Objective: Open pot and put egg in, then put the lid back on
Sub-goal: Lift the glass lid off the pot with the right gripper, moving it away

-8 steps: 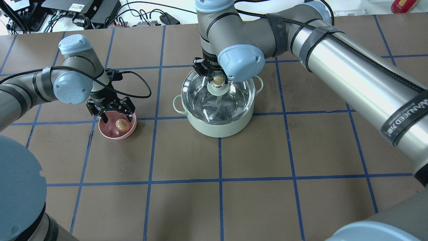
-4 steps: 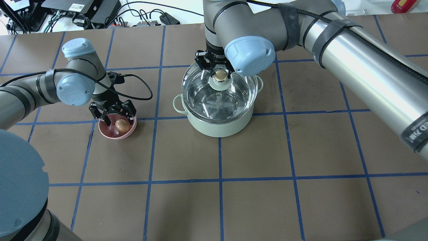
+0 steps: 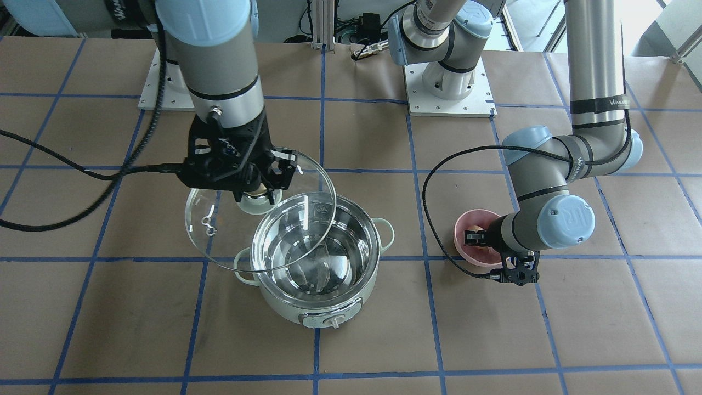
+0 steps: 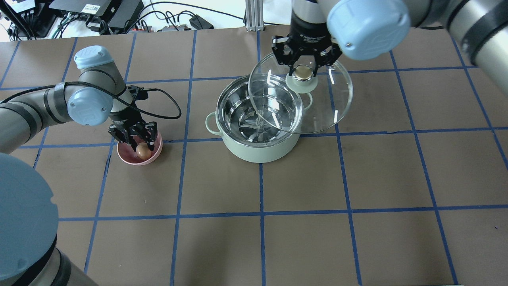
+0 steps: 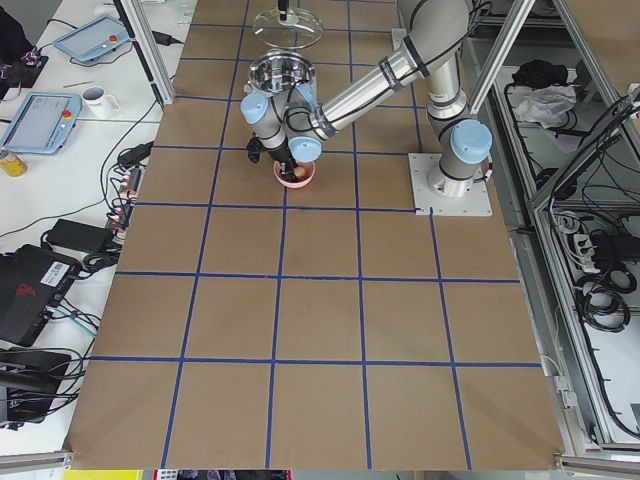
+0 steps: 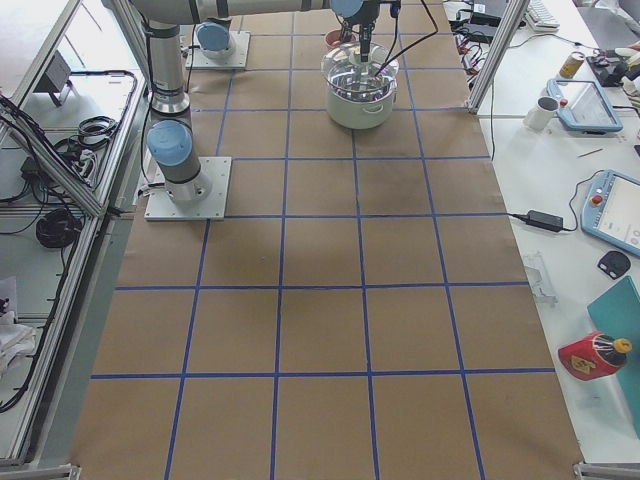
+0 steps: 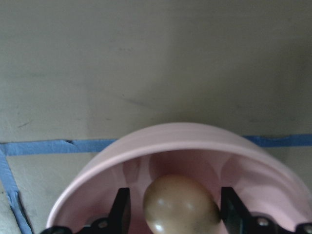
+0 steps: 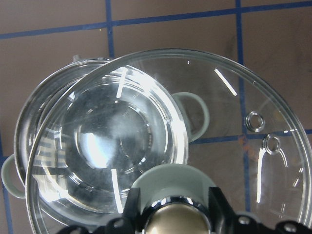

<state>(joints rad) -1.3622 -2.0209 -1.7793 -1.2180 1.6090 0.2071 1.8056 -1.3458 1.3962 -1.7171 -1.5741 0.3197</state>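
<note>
My left gripper grips the tan egg around its rounded body next, to put the egg into the pot.
The mint-green pot stands uncovered at mid-table, its steel inside empty; it also shows in the front view. My right gripper is shut on the beige knob of the glass lid and holds the lid in the air, shifted off the pot towards my right and overlapping its rim. The lid also shows in the front view and the right wrist view. The tan egg lies in the pink bowl. My left gripper is down in the bowl, open, with a finger on each side of the egg.
The pink bowl sits on the brown paper with blue tape grid lines, about one square from the pot on my left. Cables and electronics lie past the table's far edge.
My right gripper has lifted the lid off the pot and carried it up and to my right. My left gripper has lowered into the bowl and its fingers have narrowed around the egg.
</note>
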